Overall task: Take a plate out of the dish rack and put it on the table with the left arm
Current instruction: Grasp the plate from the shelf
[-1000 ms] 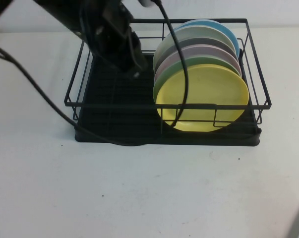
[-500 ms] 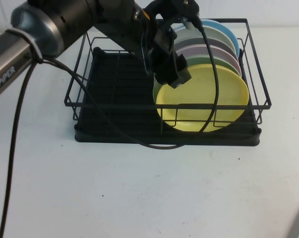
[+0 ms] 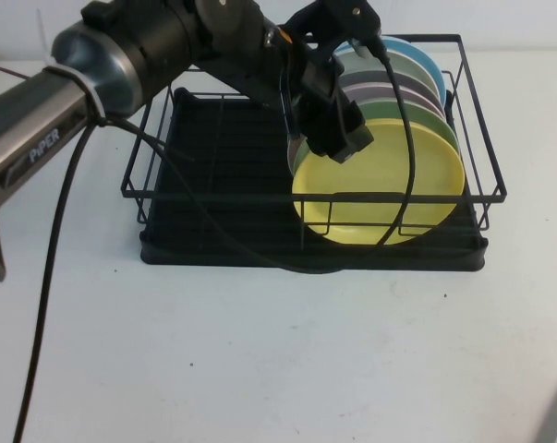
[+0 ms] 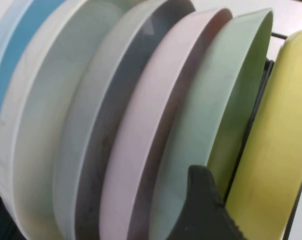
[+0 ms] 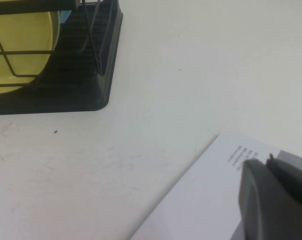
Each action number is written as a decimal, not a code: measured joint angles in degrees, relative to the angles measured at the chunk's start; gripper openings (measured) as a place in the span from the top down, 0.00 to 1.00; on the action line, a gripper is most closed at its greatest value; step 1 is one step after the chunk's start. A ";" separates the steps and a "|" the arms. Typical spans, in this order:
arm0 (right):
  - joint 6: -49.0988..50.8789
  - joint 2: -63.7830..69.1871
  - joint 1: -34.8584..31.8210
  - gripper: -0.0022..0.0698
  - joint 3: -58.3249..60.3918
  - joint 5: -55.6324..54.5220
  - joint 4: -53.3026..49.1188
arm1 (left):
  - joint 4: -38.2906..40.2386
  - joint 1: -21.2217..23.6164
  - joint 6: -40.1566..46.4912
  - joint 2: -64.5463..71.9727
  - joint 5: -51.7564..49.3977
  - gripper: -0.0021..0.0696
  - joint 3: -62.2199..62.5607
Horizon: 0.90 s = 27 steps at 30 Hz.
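Plates stand in a close row (image 3: 395, 90) behind the yellow plate. My left gripper should therefore grab the yellow plate next by its exposed upper rim.
The yellow plate (image 3: 389, 180) stands on edge at the front of a row of plates in the right half of the black wire dish rack (image 3: 130, 189). My left gripper (image 3: 341, 138) hangs over the plate's upper left rim, open. In the left wrist view one black finger (image 4: 201, 205) sits at the gap between the mint-green plate (image 4: 226, 100) and the yellow plate (image 4: 276, 150); the other finger is out of frame. My right gripper (image 5: 265, 161) is shut and empty, low over a white sheet, far from the rack.
Behind the yellow plate stand mint-green (image 3: 417, 113), pink (image 3: 403, 92), grey, pale and blue (image 3: 428, 57) plates. The rack's left half holds nothing. The left arm's cable (image 3: 403, 138) drapes across the yellow plate. White table (image 3: 260, 351) lies in front. A white printed sheet (image 5: 201, 200) lies under the right gripper.
My left arm has swung from the rack's left half to the right and now sits over the yellow plate's upper left rim. The mint-green plate has moved slightly to the right.
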State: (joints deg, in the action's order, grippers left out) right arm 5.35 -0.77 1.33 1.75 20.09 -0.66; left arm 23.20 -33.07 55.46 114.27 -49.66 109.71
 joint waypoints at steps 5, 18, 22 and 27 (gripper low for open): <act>0.00 0.00 0.00 1.00 0.00 0.00 0.00 | 1.14 0.00 0.90 0.53 1.01 0.40 0.28; 0.00 0.00 0.00 1.00 0.00 0.00 0.00 | -7.44 0.00 0.42 -0.95 -2.58 0.40 0.18; 0.00 0.00 0.00 1.00 0.00 0.00 0.00 | -7.78 0.00 0.33 -3.78 -2.97 0.40 0.18; 0.00 0.00 0.00 1.00 0.00 0.00 0.00 | -4.17 0.00 0.33 -5.76 -3.99 0.40 0.18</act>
State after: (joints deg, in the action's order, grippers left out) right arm 5.35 -0.77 1.33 1.75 20.09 -0.66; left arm 19.03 -33.07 55.79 108.51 -53.64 109.89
